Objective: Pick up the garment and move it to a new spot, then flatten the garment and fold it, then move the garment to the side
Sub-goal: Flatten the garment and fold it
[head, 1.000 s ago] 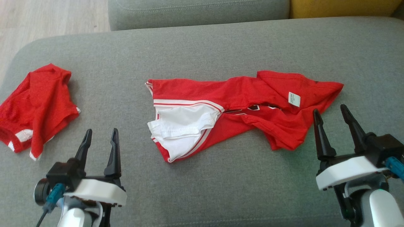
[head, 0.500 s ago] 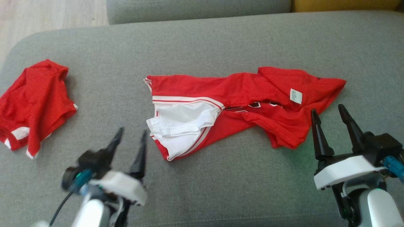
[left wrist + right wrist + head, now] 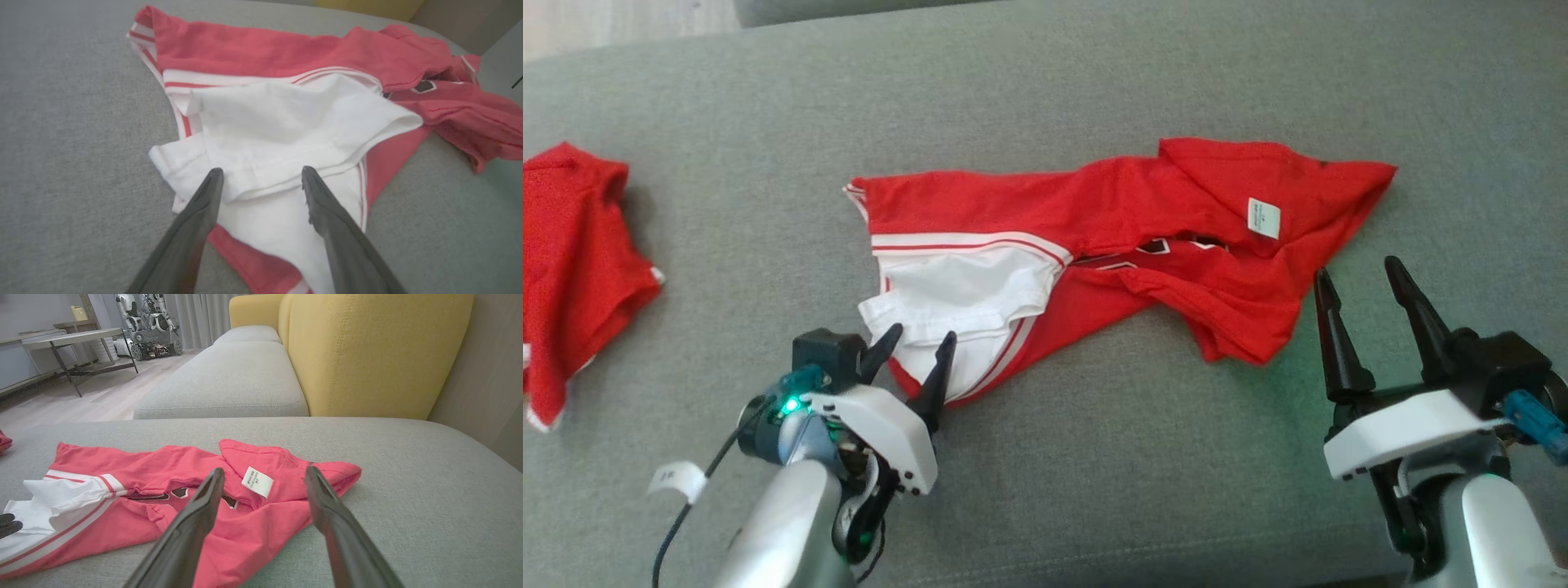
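Note:
My left gripper is to grab the garment by its white sleeve hem [image 3: 929,336] next. That hem stands up in a loose edge, while the garment's red body [image 3: 993,201] lies bunched in folds and still needs to be spread out.
The garment [image 3: 1127,212] is a red shirt with a white panel [image 3: 956,294] and a small white label [image 3: 1263,218], lying crumpled across the middle of the grey sofa seat [image 3: 1094,457]. My left gripper [image 3: 921,335] is open, its two tips spread over the near-left edge of the white panel [image 3: 286,118], with nothing gripped between them. In the left wrist view the left gripper [image 3: 262,171] points straight at the white hem. My right gripper [image 3: 1357,269] stands open just in front of the garment's right end [image 3: 261,457], apart from the cloth; in its own view the right gripper [image 3: 264,470] frames the label.
A second red garment [image 3: 572,245] lies bunched at the seat's far left. Behind the seat stand another grey cushion [image 3: 229,375] and a yellow backrest [image 3: 367,355]. A table [image 3: 61,339] and another robot [image 3: 151,330] stand on the wooden floor beyond.
My left gripper has moved right and forward, from bare seat to the garment's white panel. The head camera has tilted, shifting the picture. The right gripper has barely moved.

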Controlling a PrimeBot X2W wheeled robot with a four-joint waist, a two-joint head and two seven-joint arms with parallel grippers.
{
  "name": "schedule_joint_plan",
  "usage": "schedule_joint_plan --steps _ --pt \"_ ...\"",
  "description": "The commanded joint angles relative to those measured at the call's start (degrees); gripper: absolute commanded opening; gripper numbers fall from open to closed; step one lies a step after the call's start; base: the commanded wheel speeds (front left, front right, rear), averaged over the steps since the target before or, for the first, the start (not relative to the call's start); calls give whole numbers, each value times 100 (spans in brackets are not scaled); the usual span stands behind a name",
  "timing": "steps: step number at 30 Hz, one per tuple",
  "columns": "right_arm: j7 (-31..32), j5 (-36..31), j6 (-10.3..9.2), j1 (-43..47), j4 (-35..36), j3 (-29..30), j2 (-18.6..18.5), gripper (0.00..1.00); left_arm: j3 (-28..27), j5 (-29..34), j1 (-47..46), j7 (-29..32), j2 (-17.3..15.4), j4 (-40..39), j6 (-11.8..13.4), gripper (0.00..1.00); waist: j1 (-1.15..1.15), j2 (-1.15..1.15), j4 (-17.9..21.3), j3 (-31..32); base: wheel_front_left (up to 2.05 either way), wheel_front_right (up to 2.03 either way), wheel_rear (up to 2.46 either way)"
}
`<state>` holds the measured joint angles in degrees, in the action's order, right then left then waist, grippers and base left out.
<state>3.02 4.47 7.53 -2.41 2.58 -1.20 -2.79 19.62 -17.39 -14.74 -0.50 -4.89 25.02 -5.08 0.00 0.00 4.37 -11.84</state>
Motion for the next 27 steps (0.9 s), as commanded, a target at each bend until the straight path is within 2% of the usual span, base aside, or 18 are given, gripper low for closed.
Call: schedule_joint_plan --steps 1,9,10,11,12,13,27 --pt "-47 27 -4 -215 159 -114 -16 100 -207 -38 -305 8 -23 -32 20 100 0 0 52 -56 0 0 0" --pt "-80 49 -4 -248 125 -76 -12 100 -221 -119 -507 -81 -1 307 44 100 0 0 66 -129 0 0 0" --pt "-83 58 -4 -250 118 -72 -11 100 -210 -134 -517 -88 4 323 35 84 0 0 56 -130 0 0 0" --pt "-87 68 -4 -251 110 -69 -11 100 -193 -145 -523 -88 6 338 26 37 0 0 45 -129 0 0 0" --pt "-89 80 -4 -253 100 -65 -11 100 -174 -155 -523 -69 7 362 17 10 0 0 32 -126 0 0 0" --pt "-91 91 -4 -258 92 -67 -11 100 -154 -147 -526 -68 0 377 14 0 0 0 21 -124 0 0 0" --pt "-13 158 -4 -535 -187 88 -47 100 -66 -30 -557 -516 -77 49 132 0 0 0 -110 -101 0 0 0"
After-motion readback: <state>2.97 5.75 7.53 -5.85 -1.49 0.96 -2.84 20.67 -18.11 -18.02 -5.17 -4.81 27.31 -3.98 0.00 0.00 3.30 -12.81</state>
